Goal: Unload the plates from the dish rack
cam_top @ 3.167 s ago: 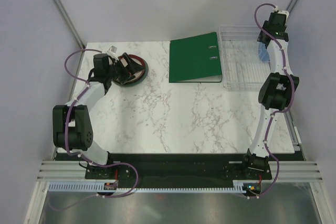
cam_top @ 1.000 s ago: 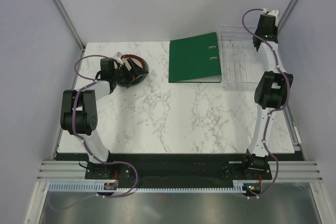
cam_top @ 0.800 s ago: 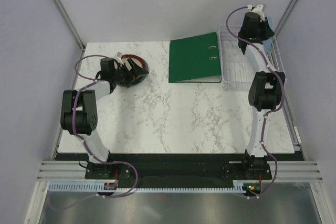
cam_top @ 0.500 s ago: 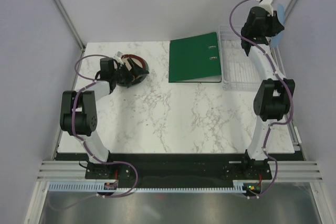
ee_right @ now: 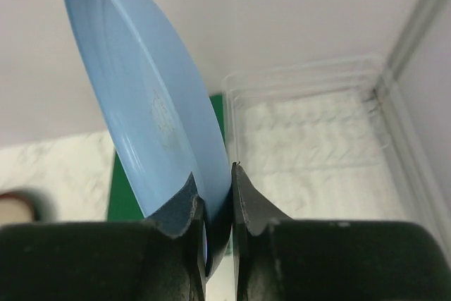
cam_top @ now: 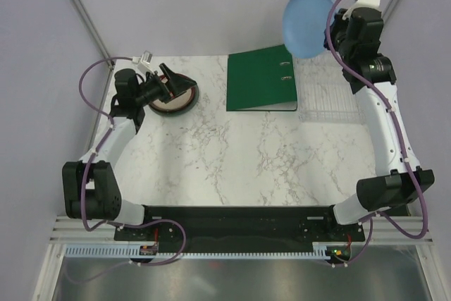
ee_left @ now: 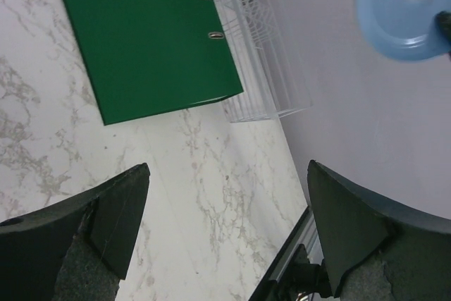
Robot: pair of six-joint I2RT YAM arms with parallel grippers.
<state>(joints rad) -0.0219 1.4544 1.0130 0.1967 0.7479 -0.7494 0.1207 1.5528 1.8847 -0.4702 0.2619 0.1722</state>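
The left gripper grabs the rim of the light blue plate point(cam_top: 308, 22) across from the right gripper next, to stack the plate.
My right gripper point(cam_top: 330, 33) is shut on the rim of the light blue plate point(cam_top: 308, 22) and holds it on edge, high above the gap between binder and rack. In the right wrist view the pads point(ee_right: 248, 199) pinch the plate point(ee_right: 141, 96). The white wire dish rack point(cam_top: 331, 88) stands at the back right with no plate showing in it point(ee_right: 317, 146). A stack of plates with a beige, red-brown-rimmed one on top point(cam_top: 173, 98) lies at the back left. The grey-green plate's rim shows beneath it. My left gripper point(cam_top: 173, 84) hovers open over the stack, empty point(ee_left: 227, 167).
A flat green ring binder point(cam_top: 262, 77) lies between the stack and the rack, against the rack's left side; it also shows in the left wrist view point(ee_left: 141, 33). Grey walls and slanted metal posts close in the back corners.
My right gripper has lifted the blue plate out of the rack and swung it up and leftward. My left arm has drawn back from the stack, its gripper open above it.
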